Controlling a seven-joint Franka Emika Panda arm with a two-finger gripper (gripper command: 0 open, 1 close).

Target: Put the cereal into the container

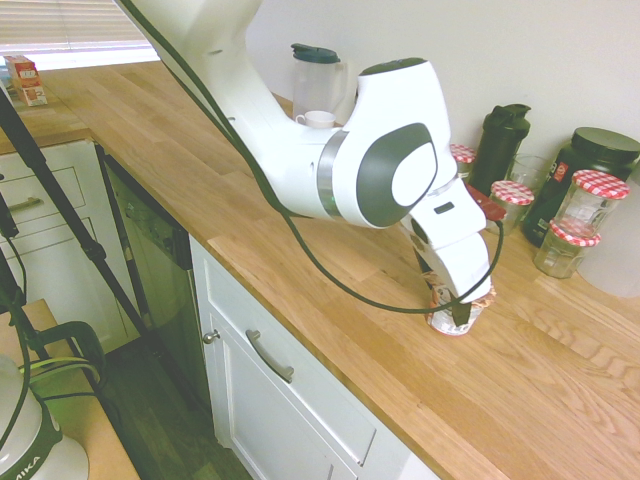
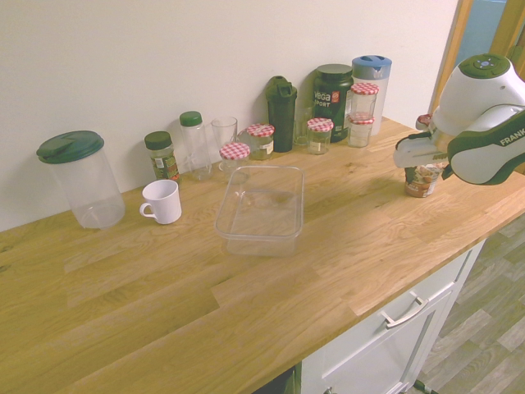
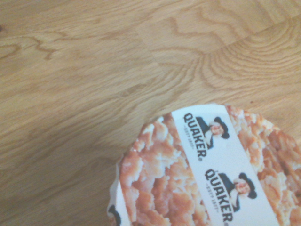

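The robot's gripper needs to close on the cereal cup now: its dark finger reaches down beside the cereal cup's side (image 1: 442, 321), below the cup's foil lid, so it would catch the cereal cup.
The cereal (image 1: 443, 320) is a small cup with a brownish-pink foil lid, standing on the wooden counter near its front edge. My gripper (image 1: 452, 305) is lowered over it, open, with a dark finger (image 1: 462, 313) beside the cup's wall. In the second exterior view the cereal (image 2: 422, 180) sits under the gripper (image 2: 422, 164) at the far right. The wrist view shows the cereal's lid (image 3: 207, 169) from close above, printed with black-and-white marks. The container (image 2: 261, 209), a clear shallow tub, lies empty at the middle of the counter, well apart from the cup.
Glass jars with red-checked lids (image 2: 261, 139), a black shaker bottle (image 2: 281, 111) and dark canisters (image 2: 332, 98) line the wall. A white mug (image 2: 162, 201) and a clear pitcher (image 2: 80, 176) stand past the tub. The counter's front edge (image 1: 330, 345) runs close by.
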